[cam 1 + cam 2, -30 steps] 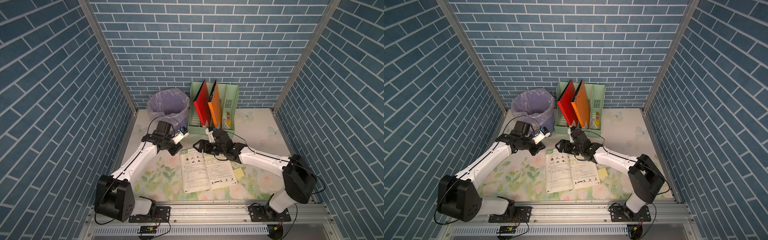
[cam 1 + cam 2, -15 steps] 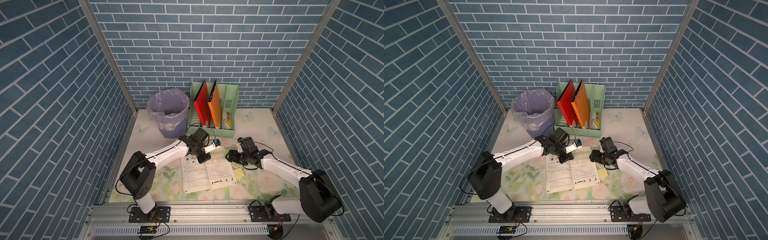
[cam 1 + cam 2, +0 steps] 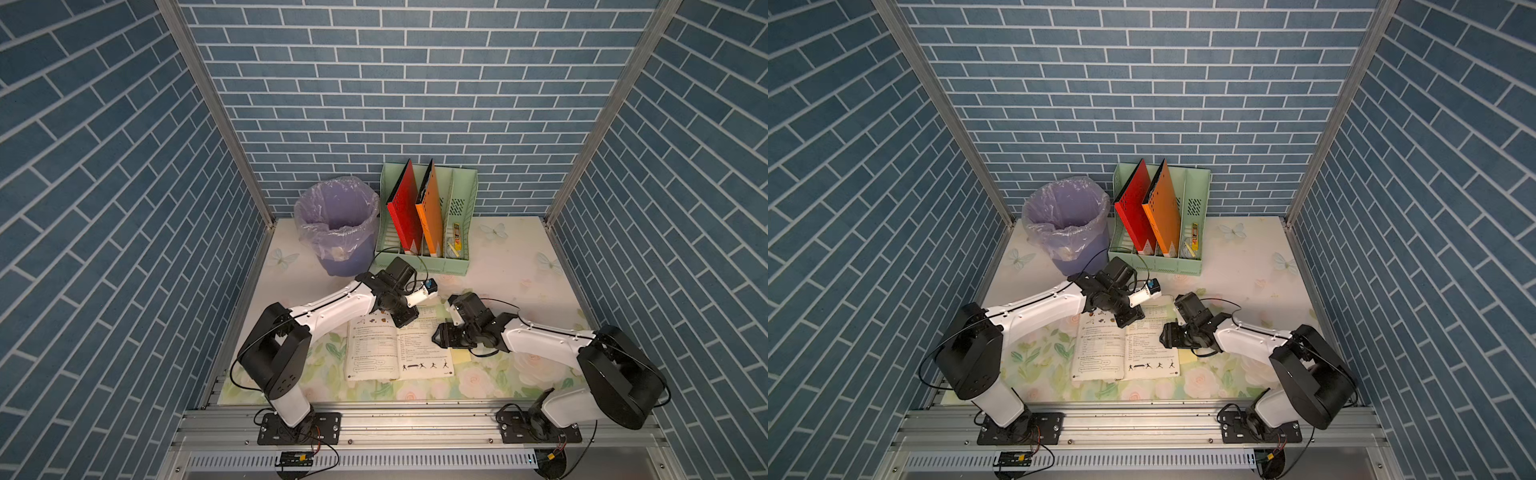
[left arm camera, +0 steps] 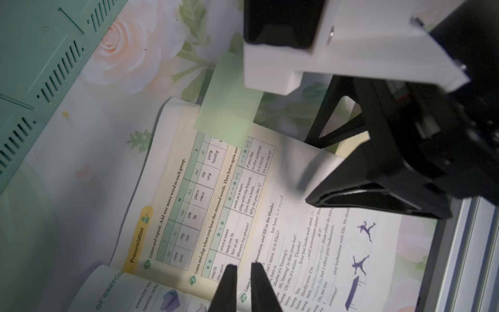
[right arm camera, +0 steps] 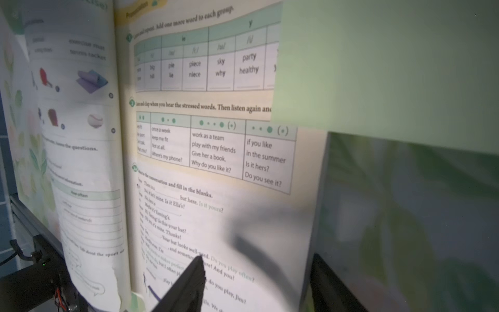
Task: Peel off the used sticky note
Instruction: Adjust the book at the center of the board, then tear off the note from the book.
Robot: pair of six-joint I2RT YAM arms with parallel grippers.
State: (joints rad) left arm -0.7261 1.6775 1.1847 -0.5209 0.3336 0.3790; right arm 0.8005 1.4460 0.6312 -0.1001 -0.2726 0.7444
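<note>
My right gripper is about to pick up the pale green sticky note [image 4: 229, 108] by the note's free edge, which sticks out past the side of the page, to peel the note off.
An open book [image 3: 374, 353] lies flat near the table's front. The pale green sticky note [image 4: 229, 108] is stuck on the far outer corner of its right page and overhangs onto the tablecloth; it fills the right wrist view's corner [image 5: 378, 67]. My left gripper [image 4: 244, 270] is shut with nothing between its fingers, low over the page near the spine [image 3: 405, 320]. My right gripper [image 5: 256, 267] is open and straddles the right page's outer edge [image 3: 440, 336], one finger [image 5: 194, 272] over the print, short of the note.
A yellow sticky note [image 3: 462, 356] lies on the tablecloth right of the book. At the back stand a purple lined bin [image 3: 336, 232] and a green file rack [image 3: 428, 224] holding red and orange folders. Blue brick walls close in both sides.
The left arm swung from beside the bin to the book's far edge. The right gripper drew back from behind the book to the right page's outer edge, its jaws narrowing.
</note>
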